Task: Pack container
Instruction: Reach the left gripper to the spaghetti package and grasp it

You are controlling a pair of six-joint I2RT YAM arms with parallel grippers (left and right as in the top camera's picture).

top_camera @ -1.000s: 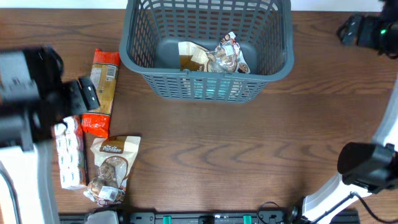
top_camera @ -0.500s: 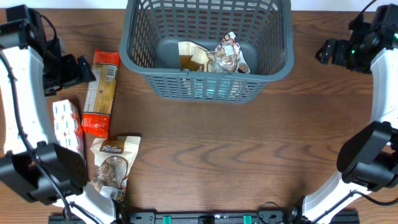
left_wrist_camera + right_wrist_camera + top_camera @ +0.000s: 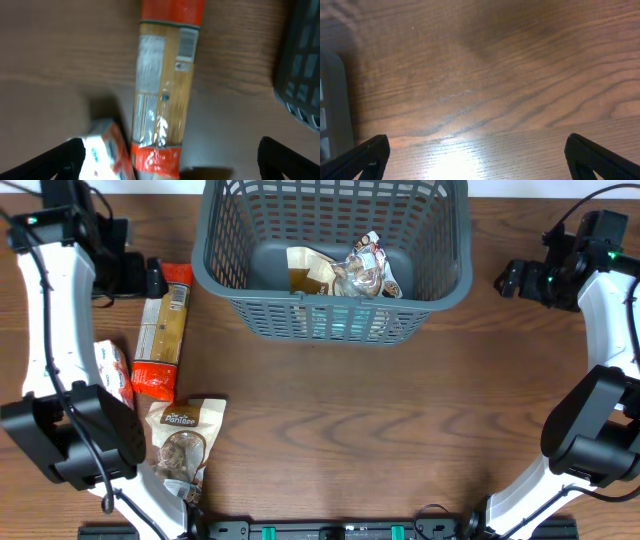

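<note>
I will grip the long orange spaghetti packet point(image 3: 165, 330) across its clear middle with my left gripper next. Both ends will stay free, so I can lay it flat inside the container.
The dark grey slatted container point(image 3: 330, 320) stands at the top middle and holds a brown packet point(image 3: 310, 272) and a crinkled clear packet point(image 3: 368, 268). Its edge shows in the left wrist view point(image 3: 300, 75) and the right wrist view point(image 3: 330, 100). A long orange spaghetti packet point(image 3: 165, 330) point(image 3: 165, 95) lies left of it. My left gripper point(image 3: 150, 278) point(image 3: 172, 162) is open and empty over that packet's far end. A white and red box point(image 3: 112, 370) point(image 3: 105, 155) and a Panitee cookie bag point(image 3: 182, 450) lie below. My right gripper point(image 3: 508, 278) point(image 3: 477, 160) is open and empty over bare table, right of the container.
The wooden table point(image 3: 400, 430) runs to a front edge with a black rail point(image 3: 330, 530). Both white arms reach in from the sides.
The left gripper has moved up and right, from beside the box to the spaghetti packet's top end. The right gripper has shifted slightly left toward the container.
</note>
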